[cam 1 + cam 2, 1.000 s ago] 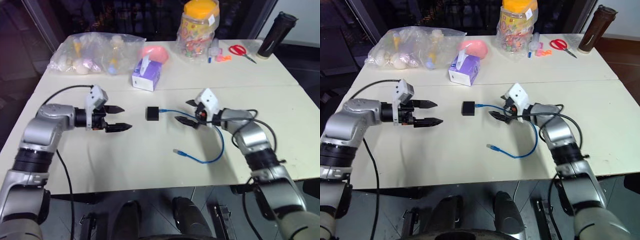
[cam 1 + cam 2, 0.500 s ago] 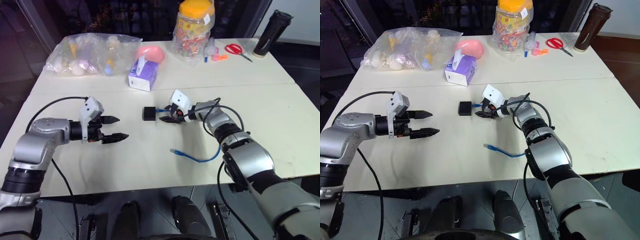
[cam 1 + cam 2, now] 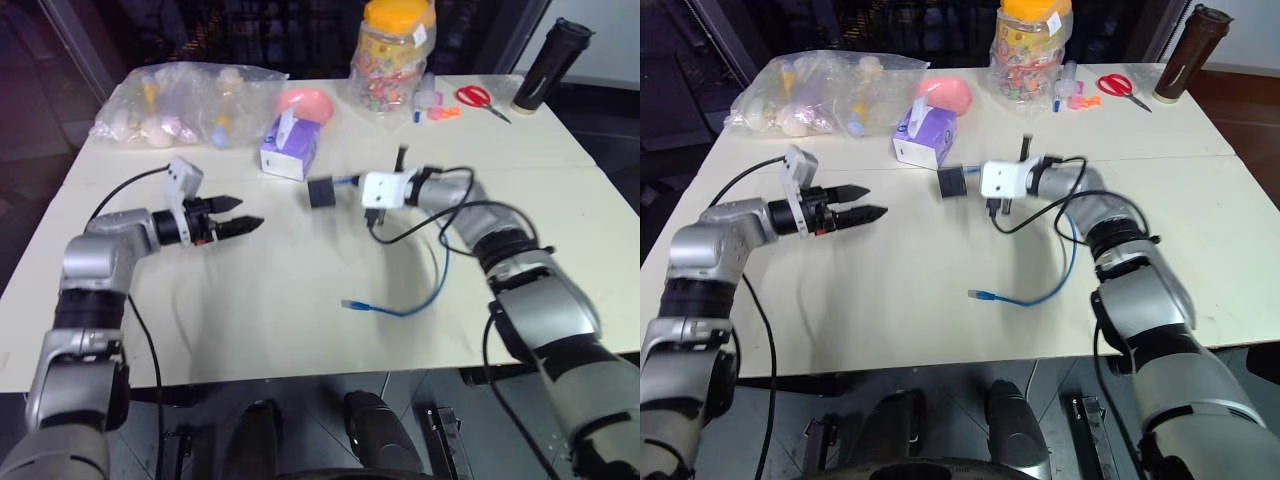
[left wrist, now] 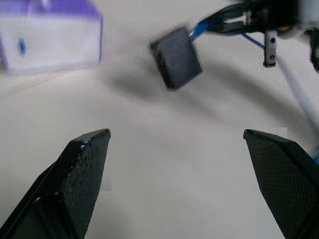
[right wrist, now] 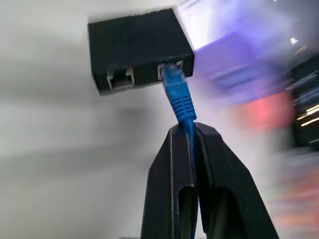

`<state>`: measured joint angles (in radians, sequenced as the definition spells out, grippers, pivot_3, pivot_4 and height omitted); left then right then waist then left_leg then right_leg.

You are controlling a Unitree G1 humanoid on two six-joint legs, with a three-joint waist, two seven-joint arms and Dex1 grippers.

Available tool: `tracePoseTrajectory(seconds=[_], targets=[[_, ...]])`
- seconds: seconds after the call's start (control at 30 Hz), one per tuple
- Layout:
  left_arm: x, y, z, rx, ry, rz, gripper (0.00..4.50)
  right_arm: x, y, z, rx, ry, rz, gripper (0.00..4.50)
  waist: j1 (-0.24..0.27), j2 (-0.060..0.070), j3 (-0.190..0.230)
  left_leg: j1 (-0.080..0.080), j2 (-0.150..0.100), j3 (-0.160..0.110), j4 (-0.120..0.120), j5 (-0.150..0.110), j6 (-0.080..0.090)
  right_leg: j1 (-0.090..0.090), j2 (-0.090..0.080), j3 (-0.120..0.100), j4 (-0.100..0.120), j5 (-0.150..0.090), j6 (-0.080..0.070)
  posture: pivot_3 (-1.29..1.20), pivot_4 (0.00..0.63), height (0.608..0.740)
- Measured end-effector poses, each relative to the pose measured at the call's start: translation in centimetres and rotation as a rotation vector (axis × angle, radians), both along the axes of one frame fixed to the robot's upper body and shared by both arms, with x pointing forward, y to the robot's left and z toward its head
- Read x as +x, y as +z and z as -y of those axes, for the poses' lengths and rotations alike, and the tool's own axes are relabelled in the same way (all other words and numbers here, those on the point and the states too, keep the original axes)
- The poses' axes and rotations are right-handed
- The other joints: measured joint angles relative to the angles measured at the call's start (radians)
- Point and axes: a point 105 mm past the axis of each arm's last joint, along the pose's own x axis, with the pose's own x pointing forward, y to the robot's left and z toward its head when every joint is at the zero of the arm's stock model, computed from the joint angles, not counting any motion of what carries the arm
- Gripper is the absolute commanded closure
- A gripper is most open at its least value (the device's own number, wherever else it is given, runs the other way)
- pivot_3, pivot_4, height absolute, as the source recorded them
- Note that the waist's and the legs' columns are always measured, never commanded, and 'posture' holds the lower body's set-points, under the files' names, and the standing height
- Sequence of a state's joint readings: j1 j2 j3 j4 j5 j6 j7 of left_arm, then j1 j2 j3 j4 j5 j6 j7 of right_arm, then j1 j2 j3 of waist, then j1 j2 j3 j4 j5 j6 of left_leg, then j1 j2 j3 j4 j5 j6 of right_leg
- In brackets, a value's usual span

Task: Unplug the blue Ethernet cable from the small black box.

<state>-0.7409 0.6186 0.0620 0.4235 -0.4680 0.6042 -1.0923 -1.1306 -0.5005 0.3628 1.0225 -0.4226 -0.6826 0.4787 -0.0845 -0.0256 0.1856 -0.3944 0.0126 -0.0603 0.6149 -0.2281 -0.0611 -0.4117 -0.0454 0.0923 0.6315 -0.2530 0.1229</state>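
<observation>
My left gripper needs to grab the small black box by its flat sides next, because the blue plug [image 3: 345,181] [image 4: 200,30] and my right gripper crowd the side of the box with the ports. Then the cable can be unplugged.
The small black box [image 3: 320,190] hangs tilted just above the table, with its shadow below it. The blue Ethernet cable [image 5: 175,94] is plugged into one of the box's two ports. My right gripper [image 5: 192,132] is shut on the cable just behind the plug. From there the cable [image 3: 437,280] loops over the table to its loose plug [image 3: 353,304]. My left gripper [image 3: 245,212] stands open to the left of the box, pointing at it with nothing between its fingers [image 4: 84,169]. The box [image 4: 175,57] hangs well ahead of them.
A purple-and-white tissue box [image 3: 290,150] stands just behind the black box. Along the far edge are a plastic bag of items [image 3: 190,100], a pink bowl [image 3: 308,102], a candy jar [image 3: 395,50], red scissors [image 3: 480,98] and a dark bottle [image 3: 550,65].
My right gripper has closed on the cable by the plug, rolled and risen, lifting the black box off the table. My left gripper has moved a little toward the box, still open.
</observation>
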Motion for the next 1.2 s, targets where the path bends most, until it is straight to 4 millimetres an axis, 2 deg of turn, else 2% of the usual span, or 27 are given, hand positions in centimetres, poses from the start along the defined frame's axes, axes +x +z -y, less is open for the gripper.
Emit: tracePoseTrajectory(seconds=[0.07,0.2,0.33,0.47,0.6,0.7,0.9,0.97,1.03,1.13,1.2], targets=[[0.7,1.7,1.5,-0.108,-0.092,-0.026,0.00,-1.1,2.2,0.0,0.032,0.047,0.114,4.40,0.001,0.000,0.000,0.000,0.000,-0.001,-0.002,-0.001,0.001,0.000,0.000,-0.002,-0.001,0.000,0.000,0.00,0.150,0.739],[1.5,3.9,3.8,-0.263,-0.232,-0.080,0.00,-2.4,2.9,0.2,0.067,0.070,0.179,4.40,0.006,0.000,0.000,0.000,0.000,-0.001,-0.002,-0.002,0.003,0.001,0.000,-0.003,-0.002,-0.001,0.001,0.00,0.150,0.739],[2.7,4.4,5.9,-0.355,-0.258,-0.103,0.00,-3.0,3.5,0.3,0.112,0.055,0.182,4.40,0.012,-0.001,0.000,-0.001,0.000,0.000,0.001,-0.002,0.003,0.002,0.000,-0.003,-0.002,-0.001,0.001,0.00,0.150,0.739],[3.3,4.7,7.6,-0.333,-0.281,-0.078,0.00,-3.7,4.6,0.0,0.136,0.056,0.197,4.40,0.013,-0.001,0.000,0.002,0.000,-0.001,0.001,-0.001,0.002,0.004,0.000,-0.003,-0.002,-0.001,0.001,0.00,0.150,0.739],[3.6,4.1,9.0,-0.306,-0.276,-0.073,0.00,-4.1,4.2,0.1,0.140,0.039,0.175,4.40,0.014,-0.001,0.000,0.002,0.000,-0.001,0.001,-0.001,0.002,0.004,0.000,-0.003,-0.002,-0.001,0.001,0.00,0.150,0.739],[3.9,3.8,10.0,-0.312,-0.270,-0.067,0.85,-4.6,3.8,-0.1,0.146,0.039,0.152,4.50,0.015,-0.001,0.000,0.001,0.000,-0.001,0.001,-0.001,0.002,0.004,0.000,-0.003,-0.002,-0.001,0.001,0.00,0.150,0.739],[3.7,4.4,10.6,-0.352,-0.301,-0.051,3.37,-4.8,3.3,-0.1,0.150,0.015,0.120,4.50,0.015,-0.001,0.000,0.001,0.000,-0.001,0.001,-0.001,0.002,0.004,0.000,-0.003,-0.001,-0.001,0.001,0.00,0.150,0.739],[3.5,4.5,10.9,-0.353,-0.323,-0.051,3.96,-4.8,3.1,0.0,0.152,0.002,0.108,4.50,0.015,-0.001,0.000,0.001,0.000,-0.001,0.001,-0.001,0.002,0.004,0.000,-0.003,-0.001,-0.001,0.001,0.00,0.150,0.739],[3.4,4.5,10.8,-0.348,-0.329,-0.050,3.95,-4.9,3.1,0.0,0.152,0.003,0.104,4.50,0.015,-0.001,0.000,0.001,0.000,-0.001,0.001,-0.001,0.002,0.004,0.000,-0.003,-0.002,-0.001,0.001,0.00,0.150,0.739],[3.5,4.3,10.7,-0.331,-0.318,-0.051,3.95,-5.1,2.9,0.0,0.159,0.002,0.073,3.60,0.015,-0.001,0.000,0.001,0.000,-0.001,0.001,-0.001,0.002,0.004,0.000,-0.003,-0.001,-0.001,0.001,0.00,0.150,0.739],[3.7,4.3,10.3,-0.320,-0.298,-0.050,3.95,-5.6,2.4,-0.1,0.169,0.014,0.041,2.57,0.015,-0.001,0.000,0.001,0.000,-0.001,0.001,-0.001,0.002,0.004,0.000,-0.003,-0.001,-0.001,0.001,0.00,0.150,0.739]])
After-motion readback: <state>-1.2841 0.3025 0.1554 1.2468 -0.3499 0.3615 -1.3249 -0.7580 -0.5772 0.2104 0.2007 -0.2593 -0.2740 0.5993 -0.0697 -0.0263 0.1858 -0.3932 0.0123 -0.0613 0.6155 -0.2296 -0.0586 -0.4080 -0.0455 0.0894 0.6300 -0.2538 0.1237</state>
